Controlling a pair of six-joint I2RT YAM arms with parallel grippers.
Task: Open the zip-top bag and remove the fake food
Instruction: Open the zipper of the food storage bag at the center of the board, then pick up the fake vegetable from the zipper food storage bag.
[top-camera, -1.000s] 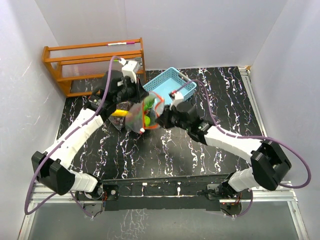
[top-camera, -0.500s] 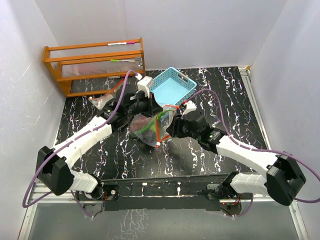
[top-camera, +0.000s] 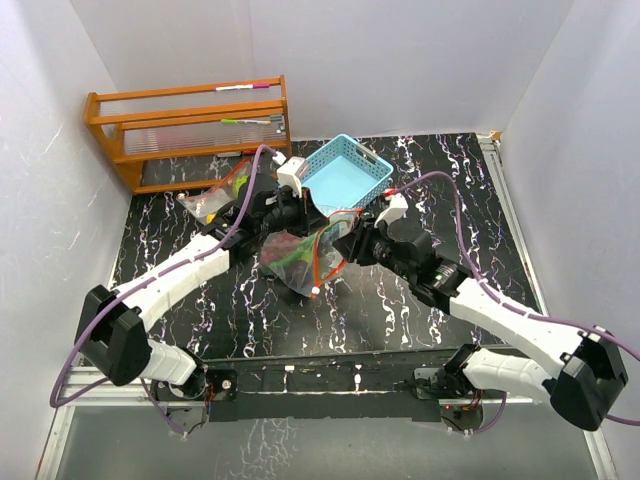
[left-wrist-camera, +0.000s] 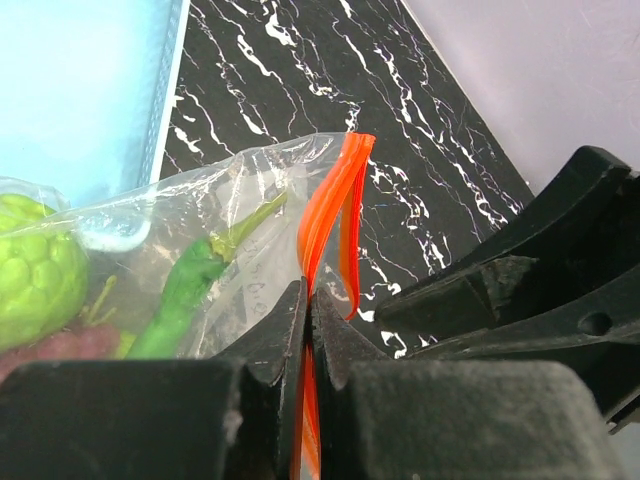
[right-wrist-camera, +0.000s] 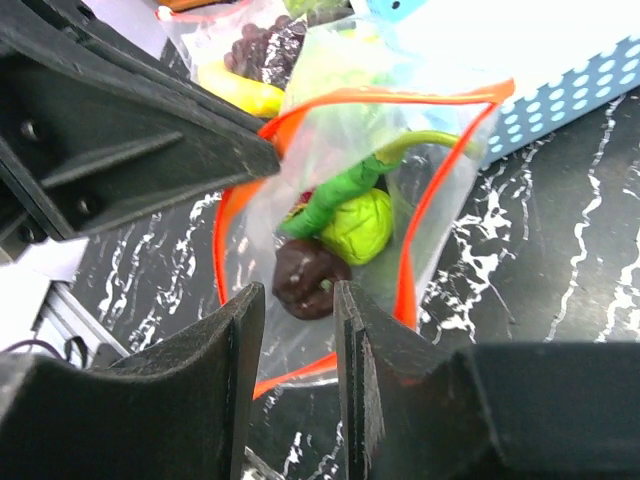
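Note:
I should next grab the long green vegetable (right-wrist-camera: 338, 190) by its stem end (right-wrist-camera: 436, 138) with my right gripper, as that end is nearest the bag's opening. Then I will take the vegetable out of the bag lengthwise.
A clear zip-top bag (top-camera: 298, 258) with an orange zip rim hangs between my two grippers, its mouth spread open. My left gripper (top-camera: 289, 222) is shut on the orange zip strip (left-wrist-camera: 322, 215) in the left wrist view, where it (left-wrist-camera: 308, 295) sits at the bag's top edge. Inside the bag I see a long green vegetable (right-wrist-camera: 338, 190), a bumpy lime-green ball (right-wrist-camera: 360, 226) and a dark round piece (right-wrist-camera: 303, 278). My right gripper (right-wrist-camera: 298, 300) has its jaws apart just in front of the open mouth; it is at the bag's right side (top-camera: 346, 243).
A light-blue basket (top-camera: 372, 168) stands just behind the bag. A second bag (top-camera: 211, 200) with a yellow banana (right-wrist-camera: 240, 92) and dark grapes (right-wrist-camera: 268, 45) lies left of it, in front of a wooden rack (top-camera: 190, 125). White walls enclose the table.
Both grippers carried the bag right and toward the near side, away from the rack. The right arm drew back to the right and the bag's mouth stayed open.

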